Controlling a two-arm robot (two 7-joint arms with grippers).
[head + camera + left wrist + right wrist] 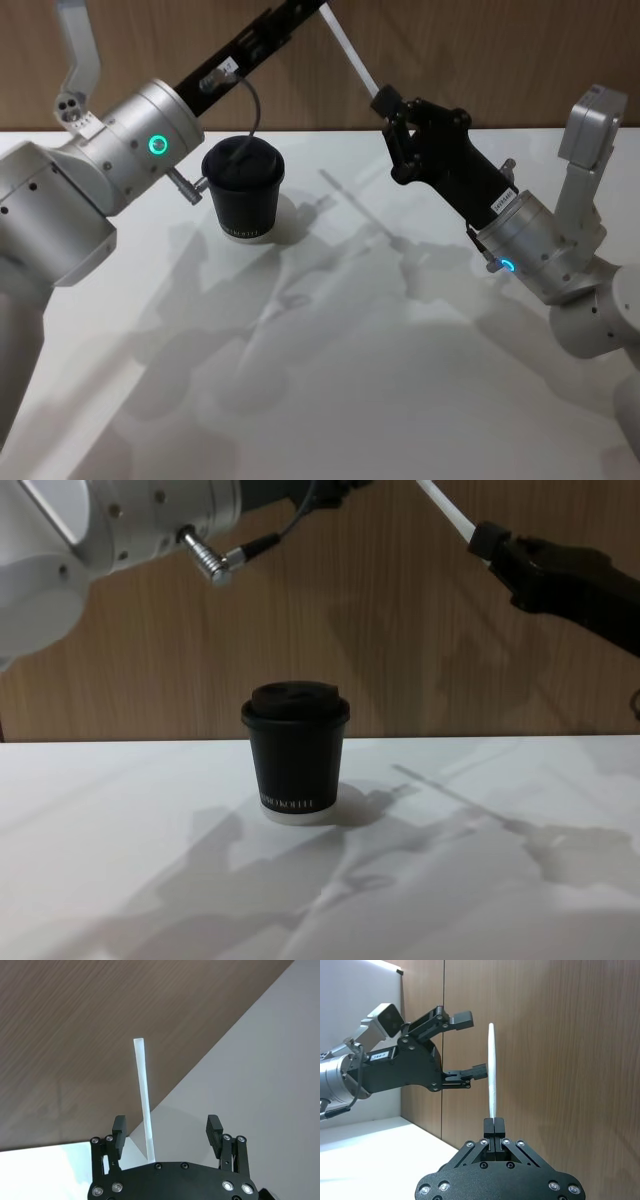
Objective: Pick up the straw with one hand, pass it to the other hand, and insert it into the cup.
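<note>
My left gripper grabs the straw by its upper part [333,22] next, so its lower end stays free to go into the cup [243,190].
My right gripper [383,100] is raised above the table at the right, shut on the lower end of the white straw [350,52]. The straw slants up and left from it toward the wooden wall. In the left wrist view my left gripper [166,1130] is open, and the straw [142,1090] runs up between its two fingers without touching either. The right wrist view shows the straw [491,1070] standing up from the shut right gripper [494,1124], with the open left gripper [470,1045] beside its upper part. The black lidded cup [243,190] stands upright on the table below the left arm.
The white table [330,380] carries the cup [295,750] alone in its back middle. A brown wooden wall [400,630] closes off the far edge. The left arm's silver wrist [150,130] with its thin black cable [250,105] hangs close over the cup.
</note>
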